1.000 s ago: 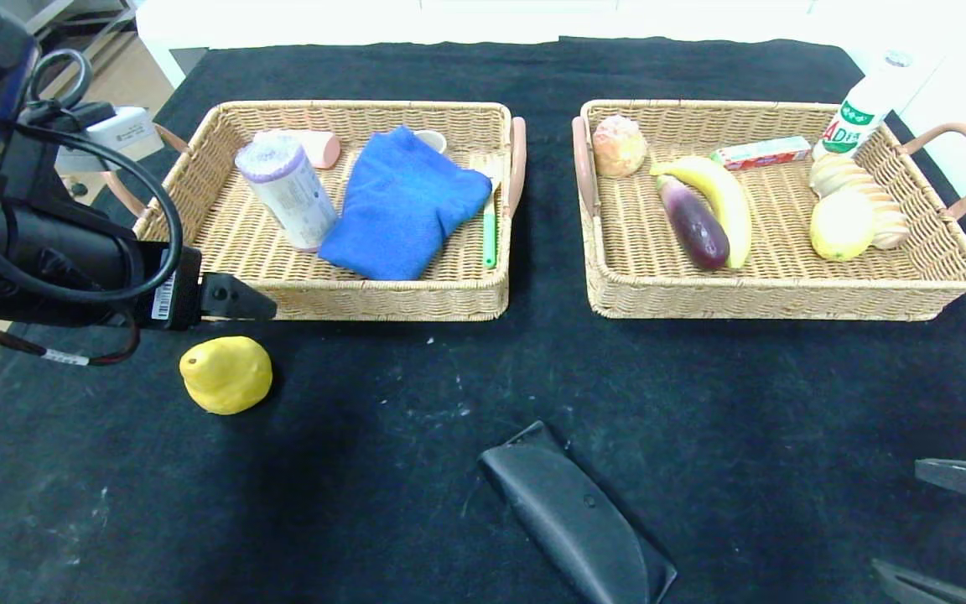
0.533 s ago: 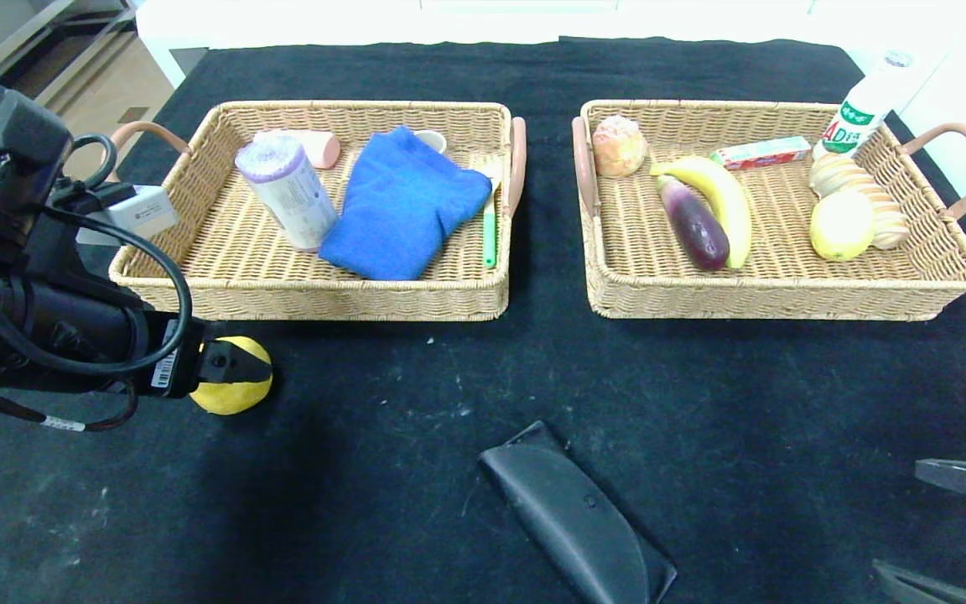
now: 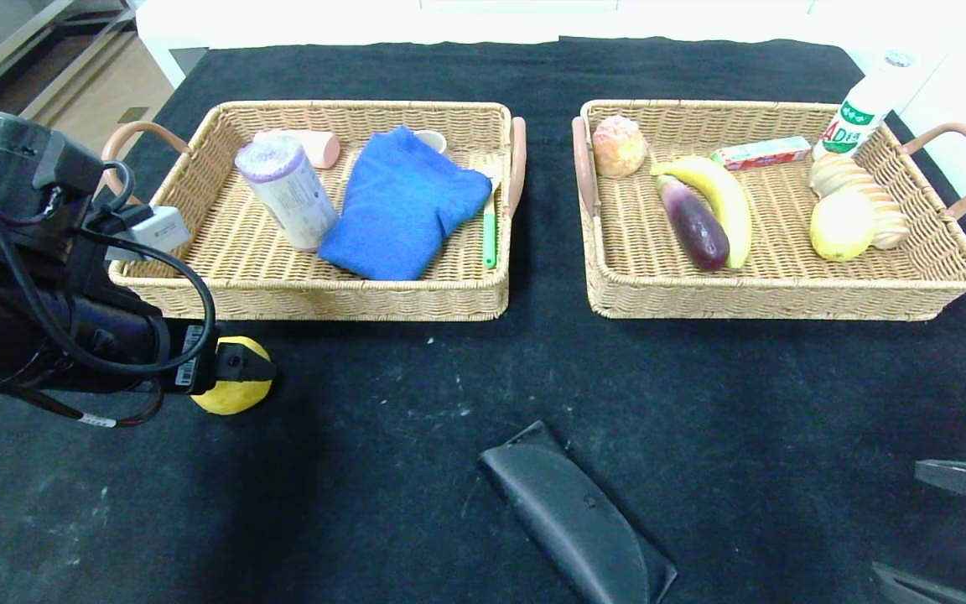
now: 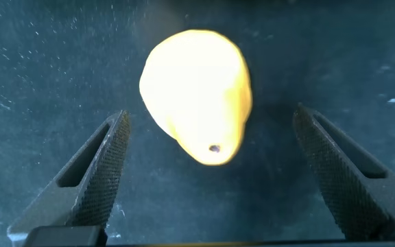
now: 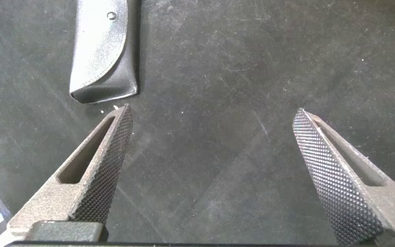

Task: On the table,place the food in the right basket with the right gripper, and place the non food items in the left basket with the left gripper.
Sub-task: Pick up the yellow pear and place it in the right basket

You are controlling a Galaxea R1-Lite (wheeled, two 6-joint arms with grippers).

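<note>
My left gripper takes hold of the yellow pear-shaped fruit by its plump body next, to bring it over for the right basket.
A yellow pear-shaped fruit lies on the black table in front of the left basket. My left gripper hangs over it, open, with a finger on each side and clear of the fruit. A black glasses case lies at the front centre. At the front right edge my right gripper stands open over bare cloth, holding nothing. The right basket holds a banana, an eggplant, a lemon and other food.
In the left basket lie a blue cloth, a wrapped roll, a green-handled stick and a pink item. A white bottle stands at the right basket's far corner. The table edge runs close on the left.
My left arm has come down and toward the front from the left basket's near wall, and its gripper now covers part of the yellow fruit. The right arm has not moved.
</note>
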